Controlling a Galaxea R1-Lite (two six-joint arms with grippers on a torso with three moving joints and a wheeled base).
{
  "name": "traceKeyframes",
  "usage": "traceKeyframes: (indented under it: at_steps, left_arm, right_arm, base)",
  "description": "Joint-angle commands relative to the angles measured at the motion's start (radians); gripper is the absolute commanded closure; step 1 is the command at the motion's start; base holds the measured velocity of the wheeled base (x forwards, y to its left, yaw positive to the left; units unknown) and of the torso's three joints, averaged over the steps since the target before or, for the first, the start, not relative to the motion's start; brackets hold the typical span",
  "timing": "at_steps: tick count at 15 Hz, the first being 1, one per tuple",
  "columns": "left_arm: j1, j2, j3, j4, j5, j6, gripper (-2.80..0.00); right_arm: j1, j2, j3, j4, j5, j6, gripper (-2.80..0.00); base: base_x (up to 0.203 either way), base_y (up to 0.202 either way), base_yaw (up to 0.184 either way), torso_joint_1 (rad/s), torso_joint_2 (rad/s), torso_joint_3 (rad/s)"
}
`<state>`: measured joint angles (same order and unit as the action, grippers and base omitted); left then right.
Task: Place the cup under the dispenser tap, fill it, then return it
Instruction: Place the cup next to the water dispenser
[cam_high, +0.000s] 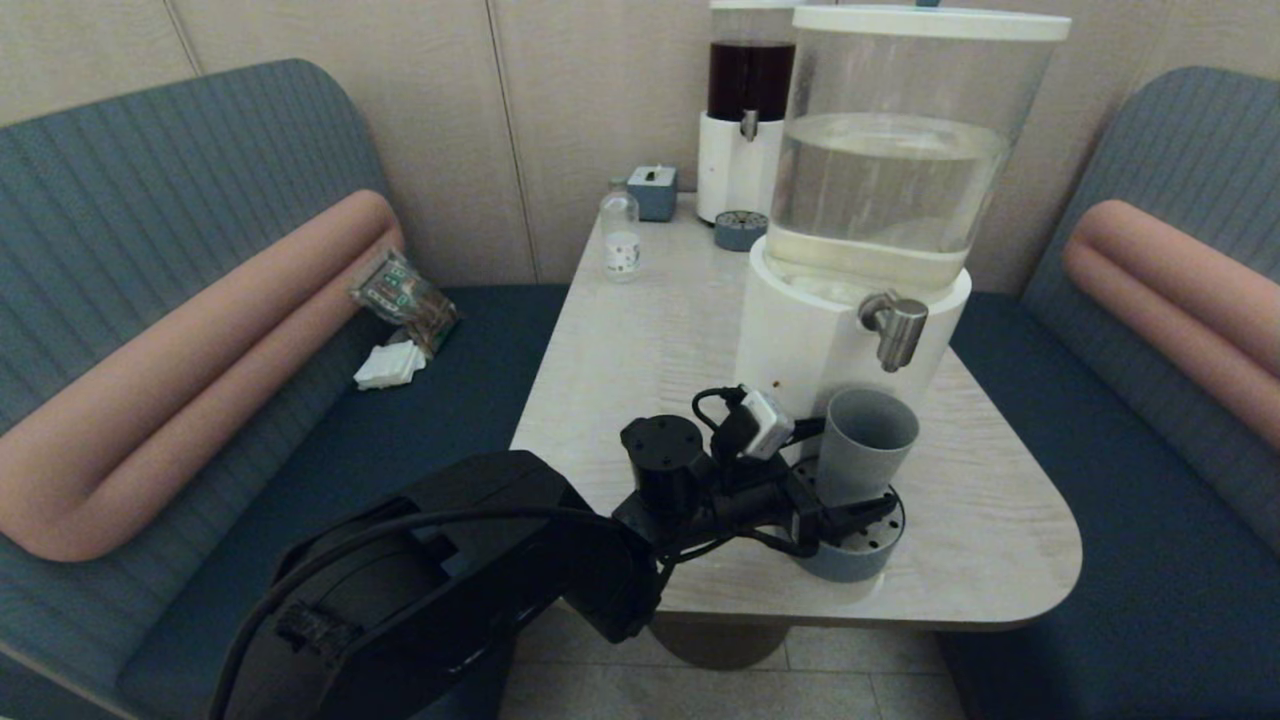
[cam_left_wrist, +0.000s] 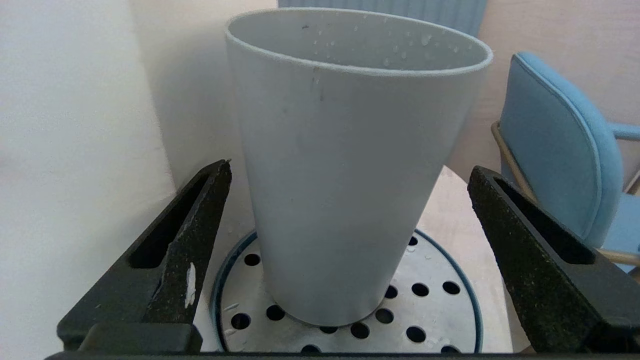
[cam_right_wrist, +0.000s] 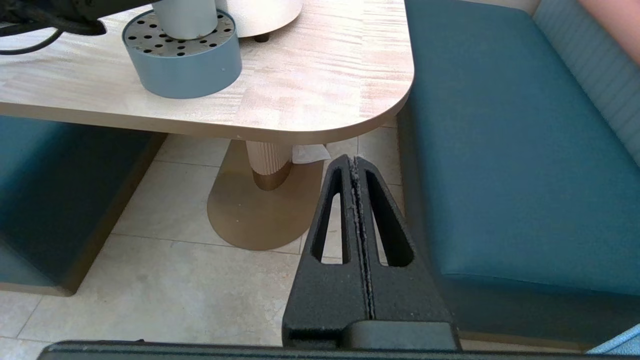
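The cup's tapered middle side (cam_high: 855, 469) needs to be gripped by my left gripper next, so that it can return the grey-blue cup from the drip tray (cam_high: 862, 557).
The grey-blue cup (cam_high: 868, 440) (cam_left_wrist: 345, 175) stands upright on a round perforated drip tray (cam_high: 862, 557) (cam_left_wrist: 440, 310), just below the brushed-silver dispenser tap (cam_high: 893, 328). My left gripper (cam_high: 845, 505) (cam_left_wrist: 350, 169) is open, one finger on each side of the cup's lower half, with a gap to the cup on both sides. Droplets dot the cup's inner wall; whether it holds liquid is hidden. My right gripper (cam_right_wrist: 354, 160) is shut on nothing, parked low over the floor beside the table's near right corner, outside the head view.
The big white-based dispenser (cam_high: 890, 170) stands right behind the cup. Farther back are the dark-red dispenser (cam_high: 750, 80) with its own tray (cam_high: 740, 230), a small clear bottle (cam_high: 621, 235) and a blue box (cam_high: 653, 190). Benches flank the table (cam_high: 640, 340); snack packets (cam_high: 405, 295) lie on the left one.
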<state>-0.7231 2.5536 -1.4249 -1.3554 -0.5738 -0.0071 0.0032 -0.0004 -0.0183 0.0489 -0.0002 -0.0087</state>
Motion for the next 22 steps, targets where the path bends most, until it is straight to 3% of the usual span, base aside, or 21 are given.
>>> traceKeyframes:
  at_steps: [1, 3, 4, 14, 22]
  left_arm:
    - [-0.007, -0.001, -0.005, -0.006, 0.006, -0.011, -2.8]
    - [-0.009, -0.001, -0.006, -0.007, 0.006, -0.011, -2.8]
    - [-0.009, -0.001, -0.008, -0.008, 0.006, -0.011, 0.0]
    - [-0.015, -0.043, 0.027, -0.021, 0.039, -0.01, 0.0]
    - [-0.014, -0.282, 0.425, -0.117, 0.088, -0.019, 0.0]
  right_arm:
    - [0.0, 0.0, 0.0, 0.0, 0.0, 0.0, 0.0]
    - [0.0, 0.0, 0.0, 0.0, 0.0, 0.0, 0.0]
    - [0.0, 0.0, 0.0, 0.0, 0.0, 0.0, 0.0]
    - [0.0, 0.0, 0.0, 0.0, 0.0, 0.0, 0.0]
    - [0.001, 0.0, 0.0, 0.0, 0.0, 0.0, 0.0]
  base:
    - [0.0, 0.0, 0.0, 0.0, 0.0, 0.0]
    - [0.0, 0.0, 0.0, 0.0, 0.0, 0.0]
    - [0.0, 0.0, 0.0, 0.0, 0.0, 0.0]
    - [0.0, 0.0, 0.0, 0.0, 0.0, 0.0]
    - [0.0, 0.0, 0.0, 0.0, 0.0, 0.0]
